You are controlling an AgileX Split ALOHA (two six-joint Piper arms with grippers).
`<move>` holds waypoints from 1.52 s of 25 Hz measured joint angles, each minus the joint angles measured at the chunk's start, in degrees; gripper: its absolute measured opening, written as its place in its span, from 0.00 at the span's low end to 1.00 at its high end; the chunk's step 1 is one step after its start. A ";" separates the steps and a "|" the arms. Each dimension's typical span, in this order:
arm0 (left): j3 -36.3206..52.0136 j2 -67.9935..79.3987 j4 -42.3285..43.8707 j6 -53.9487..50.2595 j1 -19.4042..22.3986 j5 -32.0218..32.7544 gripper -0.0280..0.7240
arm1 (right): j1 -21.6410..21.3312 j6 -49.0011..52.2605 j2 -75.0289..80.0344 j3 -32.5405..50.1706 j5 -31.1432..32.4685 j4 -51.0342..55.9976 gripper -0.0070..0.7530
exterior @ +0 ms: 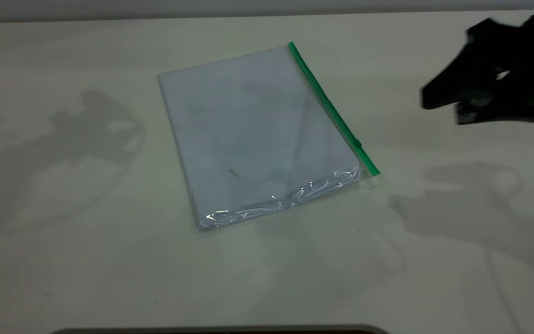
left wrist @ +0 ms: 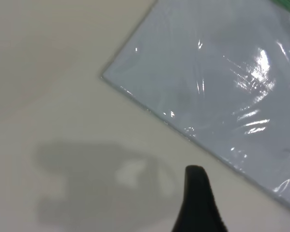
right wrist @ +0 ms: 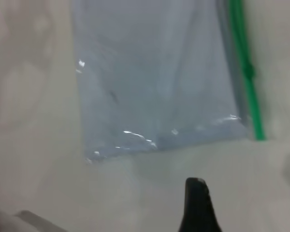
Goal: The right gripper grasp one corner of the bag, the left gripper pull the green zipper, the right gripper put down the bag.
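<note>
My right gripper grabs the bag's corner beside the zipper's end next, since the bag lies flat and only its film crinkles up along one short edge.
The bag lies flat on the table, a clear pouch with a white sheet inside. The green zipper runs along its right long edge, with the slider tab near the front end. My right gripper hovers above the table to the right of the bag, closed and empty. In the right wrist view one fingertip shows before the bag and zipper. My left gripper is outside the exterior view. One fingertip shows near a corner of the bag.
The pale table surrounds the bag on all sides. Shadows of both arms fall on it left and right of the bag. A dark rounded edge runs along the front border.
</note>
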 joint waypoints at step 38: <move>-0.55 4.48 -1.88 6.18 -4.93 -5.00 0.82 | 0.27 -4.89 39.33 -23.45 17.06 4.50 0.75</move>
